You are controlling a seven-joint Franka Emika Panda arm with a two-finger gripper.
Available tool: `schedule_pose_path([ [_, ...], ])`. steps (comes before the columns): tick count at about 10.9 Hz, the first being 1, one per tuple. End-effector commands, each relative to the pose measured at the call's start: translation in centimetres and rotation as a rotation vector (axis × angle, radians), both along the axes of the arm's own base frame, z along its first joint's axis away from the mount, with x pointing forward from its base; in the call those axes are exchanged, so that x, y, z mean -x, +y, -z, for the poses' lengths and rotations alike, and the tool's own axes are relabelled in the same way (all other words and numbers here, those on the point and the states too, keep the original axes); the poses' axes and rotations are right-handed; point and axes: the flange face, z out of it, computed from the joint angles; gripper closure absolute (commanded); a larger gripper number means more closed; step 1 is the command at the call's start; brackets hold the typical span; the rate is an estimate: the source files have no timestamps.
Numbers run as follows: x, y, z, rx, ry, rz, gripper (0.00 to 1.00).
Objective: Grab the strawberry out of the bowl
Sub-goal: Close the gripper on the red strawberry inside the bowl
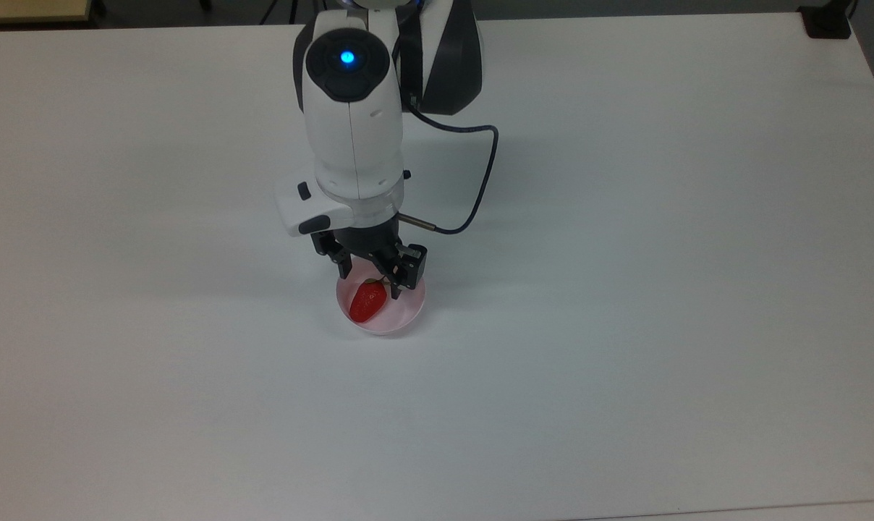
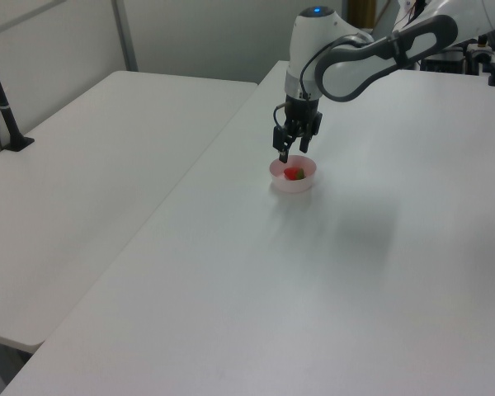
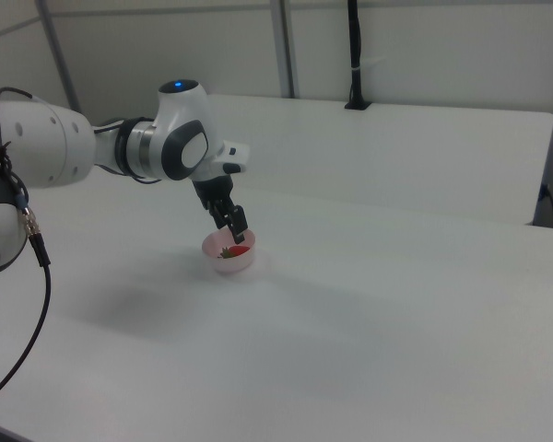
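The gripper grabs the strawberry's red body (image 2: pixel 291 173) next, to lift the strawberry out of the pink bowl (image 2: pixel 294 183).
A glossy red strawberry (image 1: pixel 367 302) with a green cap lies inside a small pale pink bowl (image 1: pixel 408 312) on the white table. My gripper (image 1: pixel 369 284) hangs open just above the bowl's far rim, its two black fingers straddling the strawberry's cap end without touching it. In the left view the gripper (image 2: pixel 290 153) sits right above the bowl (image 2: pixel 294 183) with the strawberry (image 2: pixel 294 174) showing red inside. In the right view the gripper (image 3: pixel 236 232) points down at the bowl (image 3: pixel 229 259), and part of the strawberry (image 3: pixel 238 250) peeks over the rim.
The white table (image 1: pixel 625 289) spreads wide around the bowl. A black cable (image 1: pixel 480 181) loops off the wrist to the top view's right. A second white table (image 2: pixel 91 165) stands beside it in the left view, with a black post (image 2: pixel 4 107) on it.
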Motion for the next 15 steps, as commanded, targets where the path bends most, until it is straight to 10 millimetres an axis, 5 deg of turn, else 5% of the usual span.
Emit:
schedule_pose_path([
  [1,-0.4,0.6,1.9,-0.022,0.011,0.059,0.3],
  [6,-0.5,0.5,5.7,-0.003,0.057,0.054,0.3],
  [7,-0.7,0.4,5.6,-0.005,0.043,0.056,0.36],
  [9,-0.9,0.4,5.2,-0.009,0.02,0.054,0.67],
  [15,1.0,-0.7,-3.0,0.015,0.051,-0.096,0.72],
])
